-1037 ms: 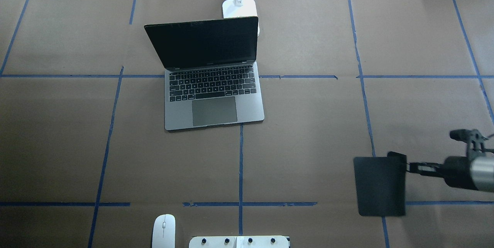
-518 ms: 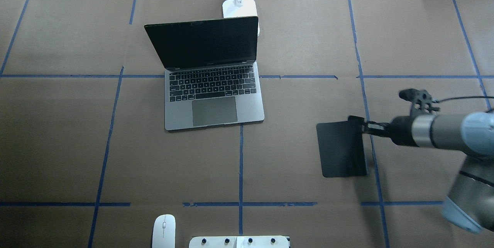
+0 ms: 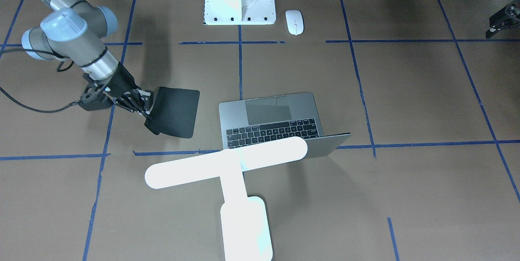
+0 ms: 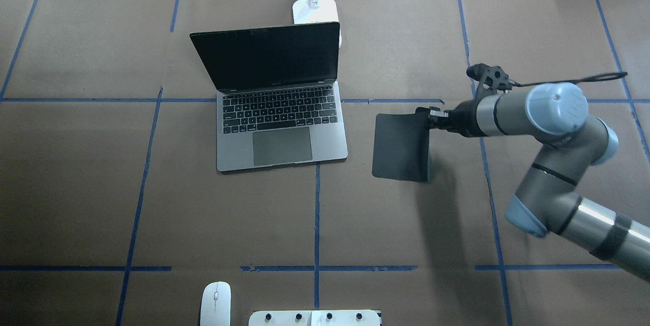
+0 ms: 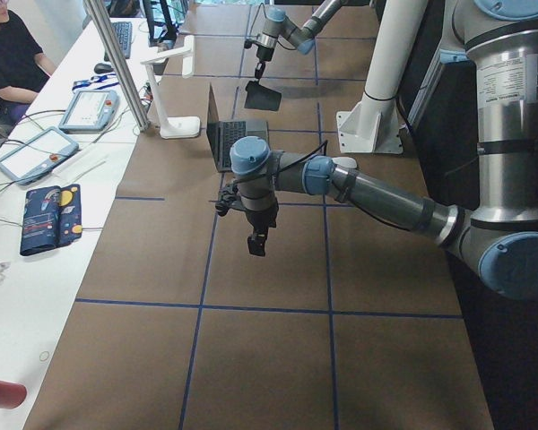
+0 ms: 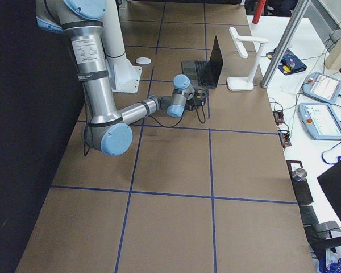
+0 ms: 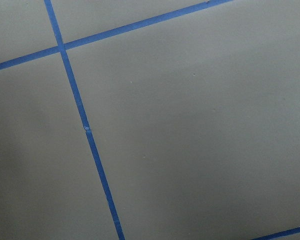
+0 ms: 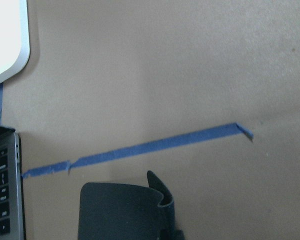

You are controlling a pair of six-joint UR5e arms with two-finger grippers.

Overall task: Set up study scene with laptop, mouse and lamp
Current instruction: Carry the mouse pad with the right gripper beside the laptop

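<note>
My right gripper should keep hold of the mouse pad and move it about 5 cm outward, over the blue tape, before letting go, since the pad's lower edge still sits short of the tape beside the laptop.
The open grey laptop sits mid-table, and shows in the front view. The white lamp stands just behind its screen, base on the table. The white mouse lies at the near edge beside the pedestal, also in the front view. My right gripper is shut on one edge of a black mouse pad, which hangs to the right of the laptop. My left gripper hovers over bare table on the left; I cannot tell whether it is open or shut.
A white bolted pedestal block stands at the near edge. Blue tape lines cross the brown table. A side bench with tablets and a seated person lies beyond the far edge.
My right arm has carried the mouse pad from the near right of the table up and leftward, to just right of the laptop. Laptop, lamp and mouse have not moved.
</note>
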